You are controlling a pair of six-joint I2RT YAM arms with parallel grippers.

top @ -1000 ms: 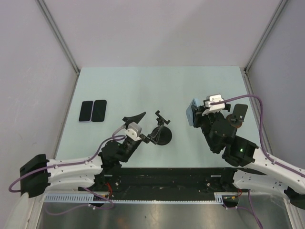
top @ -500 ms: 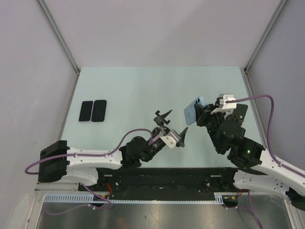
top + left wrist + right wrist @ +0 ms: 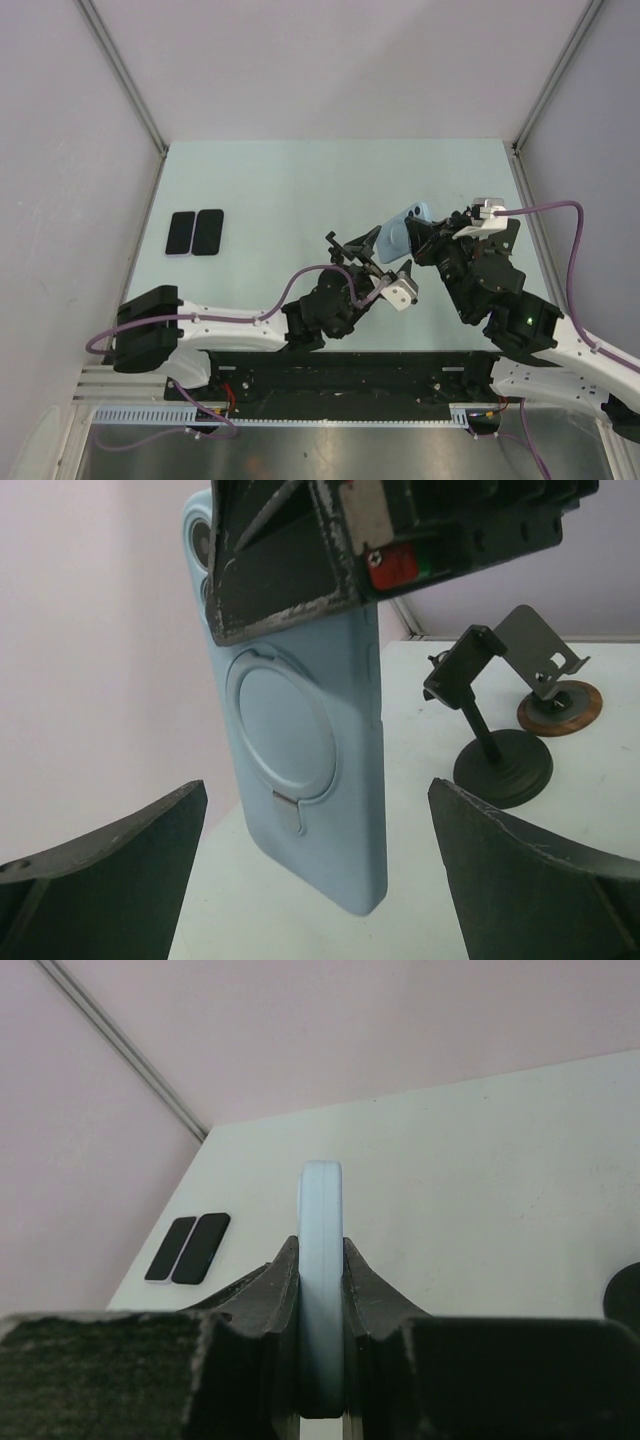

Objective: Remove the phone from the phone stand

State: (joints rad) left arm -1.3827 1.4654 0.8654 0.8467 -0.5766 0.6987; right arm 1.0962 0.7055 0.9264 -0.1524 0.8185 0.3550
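The light blue phone [image 3: 402,228] has to go beside the black phones, so my left gripper will grab it next by its end opposite the cameras.
My right gripper [image 3: 425,237] is shut on the light blue phone [image 3: 402,228] and holds it on edge above the table, clear of any stand. In the right wrist view the phone [image 3: 320,1200] sits squeezed between both fingers [image 3: 270,1295]. My left gripper [image 3: 390,256] is open, its jaws wide apart on either side of the phone's lower end [image 3: 300,780] without touching it. A black phone stand [image 3: 495,740] with a round base stands empty on the table behind the phone. A black clamp head [image 3: 338,246] shows beside my left arm.
Two black phones [image 3: 195,232] lie side by side at the far left and also show in the right wrist view [image 3: 188,1248]. A second stand with a brown round base [image 3: 556,698] stands at the right, near my right arm. Grey walls enclose the table.
My left arm has swung right across the table and its open gripper has come up around the phone. My right gripper has kept hold of the phone, tilting and shifting it slightly.
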